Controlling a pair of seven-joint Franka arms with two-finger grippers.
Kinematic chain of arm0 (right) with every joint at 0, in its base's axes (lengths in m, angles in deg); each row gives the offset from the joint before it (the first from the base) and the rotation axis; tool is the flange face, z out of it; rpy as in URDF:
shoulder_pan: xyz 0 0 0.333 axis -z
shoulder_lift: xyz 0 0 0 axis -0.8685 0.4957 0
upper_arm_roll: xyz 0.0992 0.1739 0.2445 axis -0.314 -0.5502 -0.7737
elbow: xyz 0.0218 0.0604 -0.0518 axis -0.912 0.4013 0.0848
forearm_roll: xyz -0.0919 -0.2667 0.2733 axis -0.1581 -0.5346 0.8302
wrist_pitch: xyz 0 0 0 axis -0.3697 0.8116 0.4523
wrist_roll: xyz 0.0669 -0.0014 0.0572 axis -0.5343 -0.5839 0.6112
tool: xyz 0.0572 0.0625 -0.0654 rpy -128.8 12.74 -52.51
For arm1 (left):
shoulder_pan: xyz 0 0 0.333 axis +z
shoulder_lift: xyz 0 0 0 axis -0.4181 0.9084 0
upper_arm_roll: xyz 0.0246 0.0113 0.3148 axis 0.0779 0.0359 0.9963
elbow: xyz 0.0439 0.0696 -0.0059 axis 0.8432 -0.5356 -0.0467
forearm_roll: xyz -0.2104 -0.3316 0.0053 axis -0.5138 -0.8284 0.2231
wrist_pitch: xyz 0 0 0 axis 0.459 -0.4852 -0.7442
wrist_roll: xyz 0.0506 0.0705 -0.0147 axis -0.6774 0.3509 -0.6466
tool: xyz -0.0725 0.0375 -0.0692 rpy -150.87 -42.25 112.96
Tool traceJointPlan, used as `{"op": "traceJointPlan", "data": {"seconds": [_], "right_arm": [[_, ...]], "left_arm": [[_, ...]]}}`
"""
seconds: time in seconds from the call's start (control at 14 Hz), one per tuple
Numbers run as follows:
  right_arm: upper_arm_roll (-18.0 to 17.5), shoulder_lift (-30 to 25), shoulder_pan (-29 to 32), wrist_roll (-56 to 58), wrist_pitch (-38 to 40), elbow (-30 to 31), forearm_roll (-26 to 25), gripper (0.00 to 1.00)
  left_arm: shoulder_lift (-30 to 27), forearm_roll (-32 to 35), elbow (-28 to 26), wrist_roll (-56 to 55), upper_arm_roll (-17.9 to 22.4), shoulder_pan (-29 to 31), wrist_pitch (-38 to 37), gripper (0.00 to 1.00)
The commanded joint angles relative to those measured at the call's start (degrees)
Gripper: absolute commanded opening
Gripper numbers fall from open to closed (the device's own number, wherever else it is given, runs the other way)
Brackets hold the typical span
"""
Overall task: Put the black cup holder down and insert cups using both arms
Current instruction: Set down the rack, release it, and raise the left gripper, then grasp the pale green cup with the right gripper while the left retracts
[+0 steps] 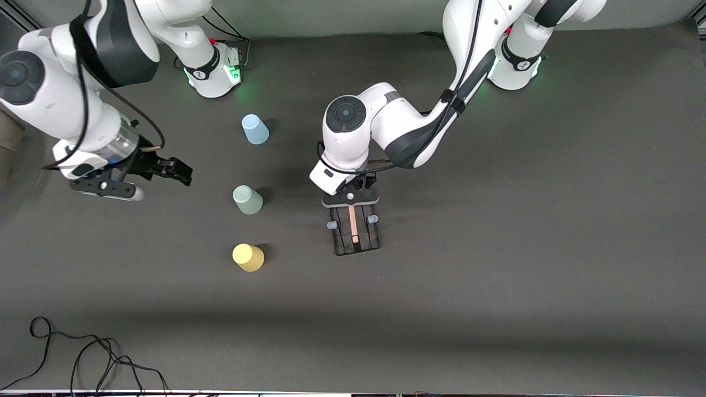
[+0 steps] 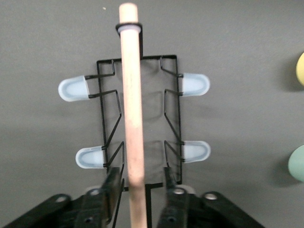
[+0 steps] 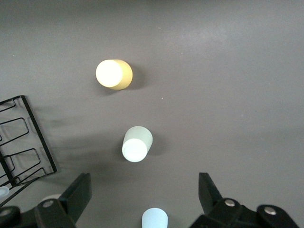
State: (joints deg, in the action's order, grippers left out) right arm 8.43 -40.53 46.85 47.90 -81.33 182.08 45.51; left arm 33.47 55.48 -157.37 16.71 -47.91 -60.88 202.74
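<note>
My right gripper grabs the green cup by its round side (image 1: pixel 249 203) next, to insert it into the black cup holder (image 1: pixel 358 242).
The black cup holder (image 1: pixel 358 242) stands on the table's middle, its wooden rod handle (image 2: pixel 132 109) on top and pale-capped pegs (image 2: pixel 194 84) at both sides. My left gripper (image 1: pixel 351 201) is right above the holder's end nearer the robot bases. In the left wrist view the left gripper (image 2: pixel 141 175) is open, one finger on each side of the rod with gaps. The blue cup (image 1: pixel 255 129), green cup (image 1: pixel 247 199) and yellow cup (image 1: pixel 248 257) stand upside down in a row toward the right arm's end. My right gripper (image 1: pixel 171 171) is open and empty, in the air beside that row.
The right wrist view shows the yellow cup (image 3: pixel 113 74), green cup (image 3: pixel 137 145), blue cup (image 3: pixel 155 218) and a corner of the holder (image 3: pixel 23 142). A black cable (image 1: pixel 83 358) lies at the table's front edge, at the right arm's end.
</note>
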Motion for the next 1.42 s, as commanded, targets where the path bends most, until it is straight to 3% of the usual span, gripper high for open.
{"op": "traceJointPlan", "data": {"seconds": [0.0,0.28,0.64,1.14,1.35], "right_arm": [[0.3,0.7,-1.2,-1.5,0.2,0.1,0.3,1.0],[0.3,0.3,-2.8,-1.7,-5.6,6.2,0.3,1.0],[0.3,-0.1,-4.1,-2.3,-21.6,18.2,0.4,1.0],[0.2,6.0,-6.7,-3.4,-41.1,28.2,0.4,1.0],[0.3,11.3,-7.1,-3.4,-52.0,32.0,0.4,1.0]], "left_arm": [[-1.9,0.9,3.0,-1.8,0.6,-0.6,-4.7,1.0],[-6.3,1.1,6.9,1.0,0.2,3.1,-16.3,1.0],[-17.8,-4.1,4.9,22.3,0.4,14.3,-31.7,1.0],[-34.4,-5.1,-10.1,40.7,0.7,30.1,-34.2,1.0],[-36.3,-5.5,-12.7,45.4,0.6,37.0,-33.8,1.0]]}}
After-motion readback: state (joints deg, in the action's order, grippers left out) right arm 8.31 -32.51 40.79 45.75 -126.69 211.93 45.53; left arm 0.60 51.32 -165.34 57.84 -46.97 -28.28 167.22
